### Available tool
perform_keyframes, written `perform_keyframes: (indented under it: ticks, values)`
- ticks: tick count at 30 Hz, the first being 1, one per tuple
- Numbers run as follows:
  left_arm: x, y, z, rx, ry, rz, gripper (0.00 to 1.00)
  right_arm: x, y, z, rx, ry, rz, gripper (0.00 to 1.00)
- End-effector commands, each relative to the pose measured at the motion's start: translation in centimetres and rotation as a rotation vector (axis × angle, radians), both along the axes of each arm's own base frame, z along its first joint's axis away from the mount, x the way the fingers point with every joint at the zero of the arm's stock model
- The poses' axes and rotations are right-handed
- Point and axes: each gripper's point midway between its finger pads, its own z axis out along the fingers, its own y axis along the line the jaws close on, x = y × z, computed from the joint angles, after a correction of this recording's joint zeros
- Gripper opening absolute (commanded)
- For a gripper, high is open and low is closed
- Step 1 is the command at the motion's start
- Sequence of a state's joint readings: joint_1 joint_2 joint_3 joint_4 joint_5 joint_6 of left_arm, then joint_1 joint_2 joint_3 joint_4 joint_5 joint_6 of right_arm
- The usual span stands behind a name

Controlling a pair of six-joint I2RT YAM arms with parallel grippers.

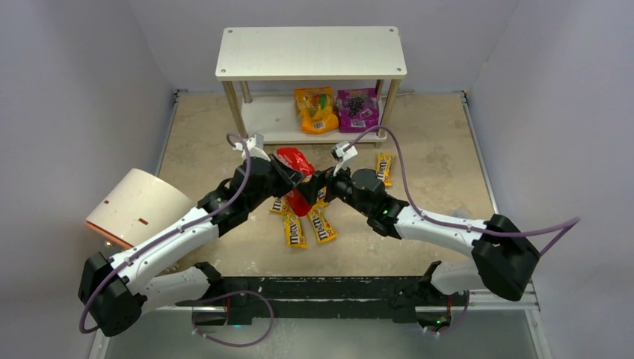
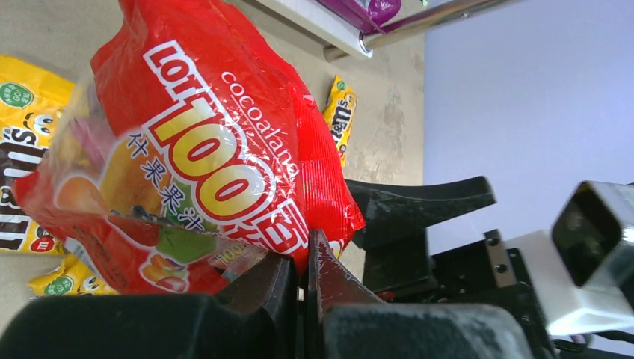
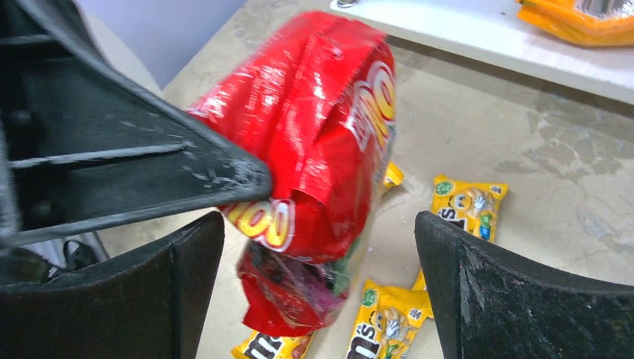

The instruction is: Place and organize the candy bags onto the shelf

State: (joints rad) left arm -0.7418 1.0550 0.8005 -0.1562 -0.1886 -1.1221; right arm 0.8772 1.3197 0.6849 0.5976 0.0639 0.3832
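The red pouch is between my right gripper's fingers, but the pouch's whole lower end (image 1: 298, 203) (image 3: 300, 278) sticks out past them. I should move my right gripper about 2 cm outward and about 2 cm to the left before I close it on the pouch.
My left gripper (image 1: 293, 179) is shut on the edge of the red pouch (image 1: 295, 162), holding it above the table; the pouch fills the left wrist view (image 2: 202, 157) and hangs in the right wrist view (image 3: 321, 149). My right gripper (image 1: 323, 182) is open, its jaws wide on either side of the red pouch's lower end without touching. Several yellow M&M's packets (image 1: 306, 224) lie on the table beneath; one more (image 1: 384, 168) lies to the right. The orange pouch (image 1: 315, 109) and purple pouch (image 1: 357, 109) lie on the lower board of the shelf (image 1: 310, 52).
A white-and-orange cylinder (image 1: 138, 206) lies on its side at the left. Grey walls enclose the table on the left, back and right.
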Motion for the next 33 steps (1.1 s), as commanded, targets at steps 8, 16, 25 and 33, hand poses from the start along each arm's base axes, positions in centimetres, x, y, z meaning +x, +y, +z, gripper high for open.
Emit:
perform_keyframes:
  ticks: [8, 16, 25, 33]
  values:
    - [2.2, -0.3, 8.9, -0.224, -0.146, 0.120, 0.00, 0.5, 2.3, 2.1, 0.153, -0.063, 0.000, 0.98]
    - [2.1, -1.5, 9.8, -0.288, -0.152, 0.078, 0.00, 3.4, 2.3, 2.9, 0.270, -0.055, -0.155, 0.94]
    - [1.7, -1.8, 10.8, -0.222, -0.223, 0.012, 0.56, 3.8, 0.2, 2.6, 0.340, 0.002, -0.271, 0.26]
    - [0.6, 0.6, 8.8, -0.027, -0.246, 0.001, 0.87, 4.7, -3.9, 4.2, 0.412, 0.136, -0.404, 0.23]
